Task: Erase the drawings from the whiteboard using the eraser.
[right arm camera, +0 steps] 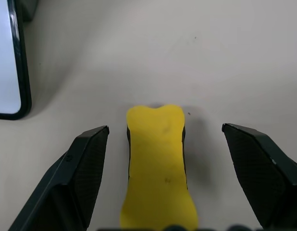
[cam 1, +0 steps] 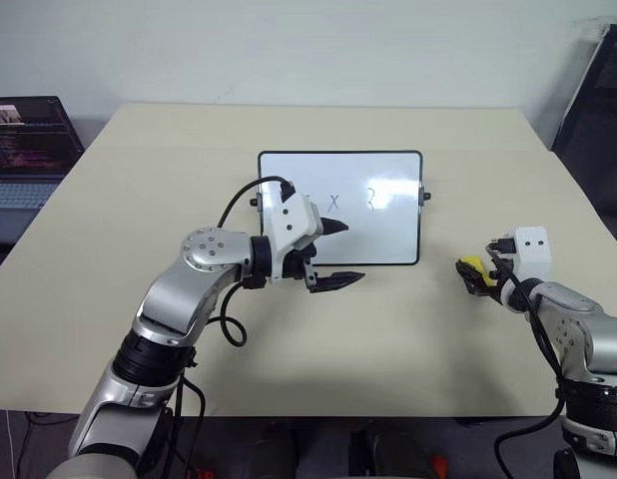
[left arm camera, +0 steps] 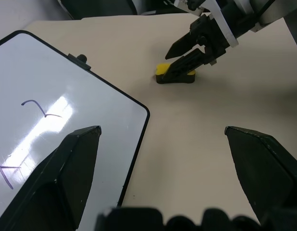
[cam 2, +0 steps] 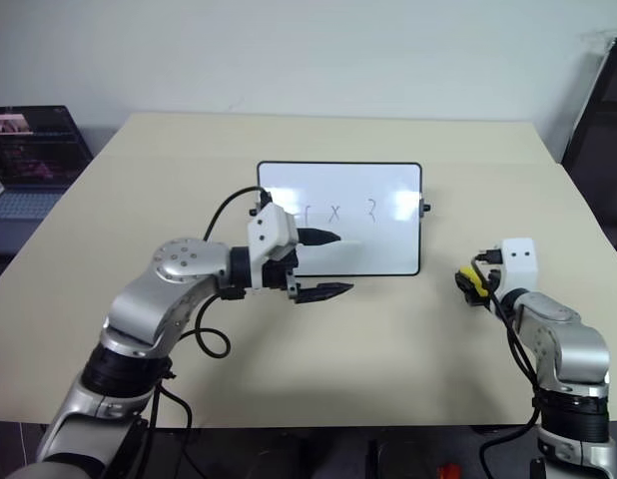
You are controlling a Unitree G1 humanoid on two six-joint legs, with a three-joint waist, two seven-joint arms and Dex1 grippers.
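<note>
My right gripper reaches the eraser and grabs it by its yellow body point(right arm camera: 157, 166) next, leaving the eraser's black bottom free to wipe the whiteboard.
The whiteboard point(cam 1: 388, 235) stands in the middle of the table, with the drawings point(cam 1: 334, 201) as thin dark marks in a row on its upper half. My left gripper point(cam 1: 346, 252) hovers open in front of the board's lower left corner, pointing right, with nothing between its fingers. The eraser point(right arm camera: 158, 163), a small yellow block with a black underside, lies on the table to the right of the board point(cam 1: 471, 265). My right gripper point(right arm camera: 164, 129) stands open, one finger on each side of the eraser, neither one touching it.
The beige table point(cam 1: 189, 140) has bare surface all round the board. An open laptop point(cam 1: 24, 150) sits beyond the table's left edge. A dark frame point(cam 1: 600, 100) stands past the far right corner. Cables hang off both wrists.
</note>
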